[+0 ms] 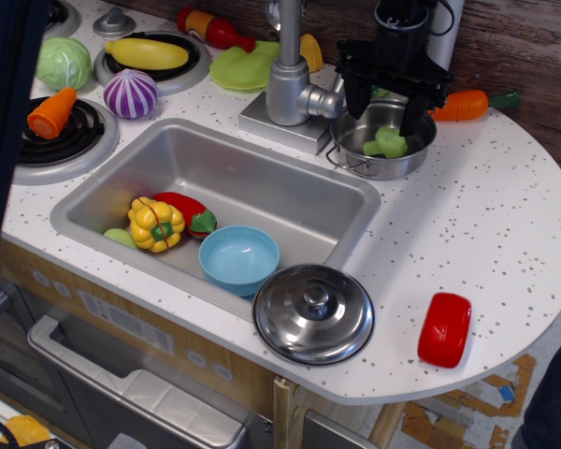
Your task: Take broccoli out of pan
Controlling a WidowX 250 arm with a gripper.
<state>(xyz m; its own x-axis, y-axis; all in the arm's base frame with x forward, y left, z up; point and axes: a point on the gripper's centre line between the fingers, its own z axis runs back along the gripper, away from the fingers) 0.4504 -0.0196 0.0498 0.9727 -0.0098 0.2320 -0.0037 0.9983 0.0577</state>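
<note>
My gripper needs to take the broccoli out of the pan (381, 164), so it should next grab the small light-green broccoli by its rounded head (391, 142).
The light-green broccoli (385, 143) lies inside the shiny steel pan (381, 164) on the counter right of the faucet. My black gripper (383, 110) hangs open just above the pan. Both fingers are over the inside of the pan, with the broccoli below and between them. The fingers do not touch the broccoli. The back of the pan is hidden behind the gripper.
The faucet (288, 75) stands just left of the pan. An orange carrot (463, 105) lies behind it. The sink (215, 201) holds a blue bowl (238, 258), yellow pepper (155, 224) and red vegetable. A steel lid (313, 312) and red block (445, 328) lie in front.
</note>
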